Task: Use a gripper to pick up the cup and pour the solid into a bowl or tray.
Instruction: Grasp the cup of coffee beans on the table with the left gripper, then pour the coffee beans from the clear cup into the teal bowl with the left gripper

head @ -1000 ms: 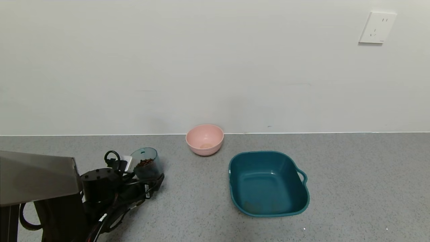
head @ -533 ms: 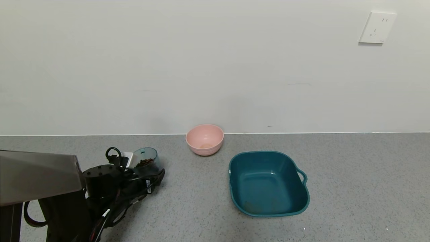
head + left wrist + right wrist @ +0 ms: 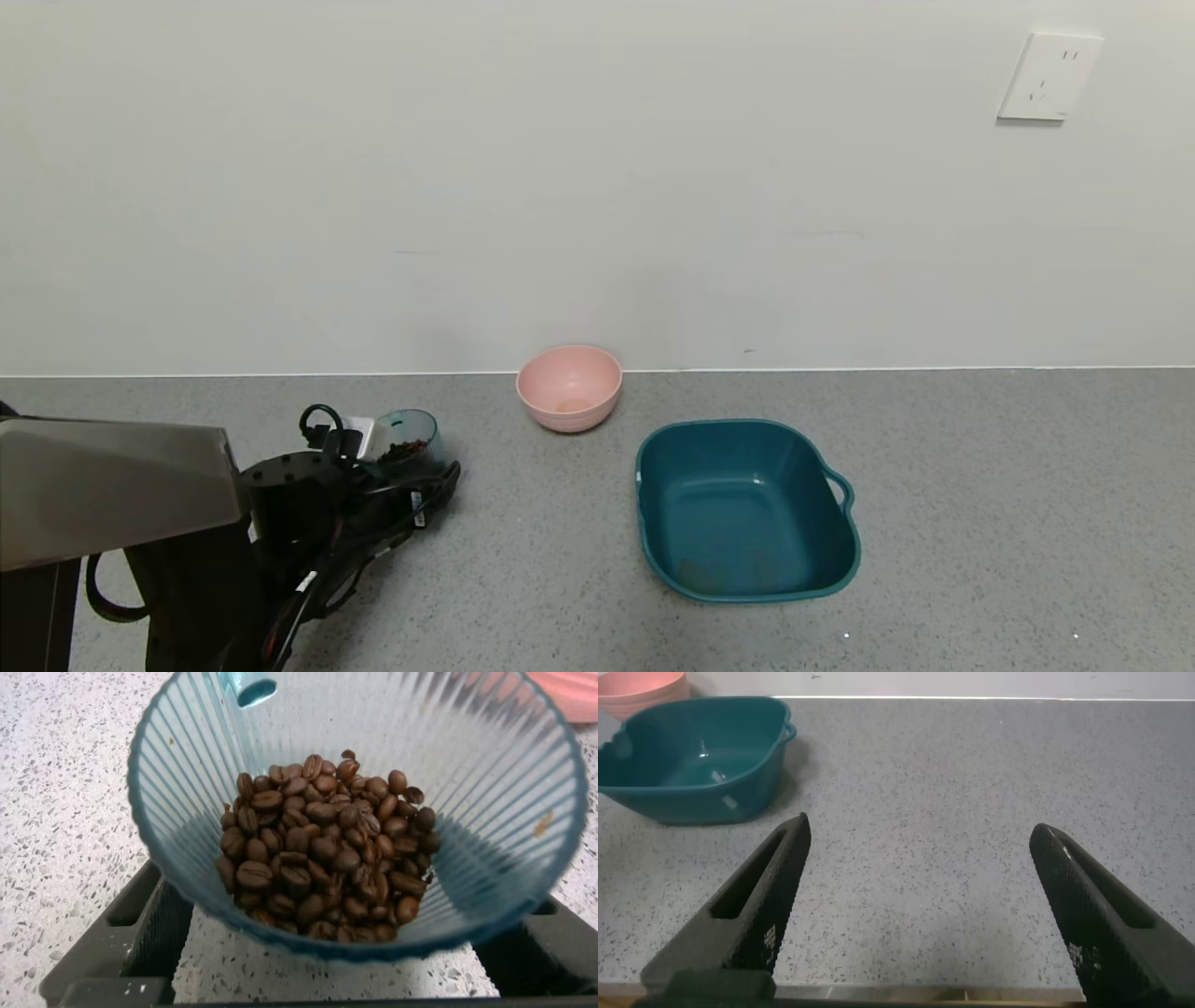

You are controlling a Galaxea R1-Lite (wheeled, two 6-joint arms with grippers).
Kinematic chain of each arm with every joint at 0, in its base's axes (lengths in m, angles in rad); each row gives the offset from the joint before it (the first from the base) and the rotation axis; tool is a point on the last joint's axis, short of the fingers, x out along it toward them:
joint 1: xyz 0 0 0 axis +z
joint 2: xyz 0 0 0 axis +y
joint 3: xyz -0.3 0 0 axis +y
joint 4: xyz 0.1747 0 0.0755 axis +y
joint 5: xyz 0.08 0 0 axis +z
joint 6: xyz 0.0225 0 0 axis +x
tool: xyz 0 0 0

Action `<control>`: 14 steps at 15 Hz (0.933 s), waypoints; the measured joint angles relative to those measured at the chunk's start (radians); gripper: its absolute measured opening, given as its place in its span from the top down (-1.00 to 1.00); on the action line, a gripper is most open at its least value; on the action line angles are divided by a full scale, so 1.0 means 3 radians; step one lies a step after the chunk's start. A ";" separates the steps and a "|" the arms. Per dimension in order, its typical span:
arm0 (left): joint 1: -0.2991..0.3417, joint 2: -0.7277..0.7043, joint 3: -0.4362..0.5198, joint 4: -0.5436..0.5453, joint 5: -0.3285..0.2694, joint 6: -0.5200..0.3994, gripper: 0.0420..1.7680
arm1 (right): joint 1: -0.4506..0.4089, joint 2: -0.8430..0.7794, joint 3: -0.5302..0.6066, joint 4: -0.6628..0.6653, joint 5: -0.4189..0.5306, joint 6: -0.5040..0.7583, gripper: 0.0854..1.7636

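The cup's lower body is right beside the low fingers of my left gripper, so my left gripper needs to close on the cup.
The ribbed blue-green cup (image 3: 408, 435) stands upright on the grey counter at the left, holding dark-brown beans (image 3: 402, 451). My left gripper (image 3: 422, 478) is low on the counter with its black fingers on either side of the cup's lower body; the jaws stand wide and open. In the left wrist view the cup (image 3: 187, 793) fills the frame, the beans (image 3: 322, 849) heaped inside, with one black finger (image 3: 140, 919) on each side. The dark teal basin (image 3: 728, 425) sits to the right, empty. My right gripper (image 3: 920, 831) is open and empty over bare counter, out of the head view.
A pink round bowl (image 3: 569, 387) stands near the wall between cup and basin. The basin (image 3: 691, 798) and the pink bowl (image 3: 635, 686) also show in the right wrist view. A wall socket (image 3: 1047, 77) is at the upper right.
My left arm has moved forward, so the gripper reaches further around the cup and hides more of its lower part. The cup, basin and bowl have not moved.
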 joint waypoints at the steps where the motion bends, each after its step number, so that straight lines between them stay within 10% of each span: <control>1: 0.0000 0.0011 -0.0008 0.0000 0.0001 0.0000 -0.94 | 0.0000 0.0000 0.0000 0.0000 -0.0001 0.0001 -0.94; 4: -0.0001 0.0030 -0.0040 0.0004 0.0000 -0.0002 -0.51 | 0.0000 0.0000 0.0000 0.0000 -0.0001 0.0000 -0.94; 14: -0.0024 -0.0066 -0.0019 0.0004 -0.0002 0.0012 -0.47 | -0.0001 0.0000 0.0000 -0.0002 0.0000 0.0001 -0.94</control>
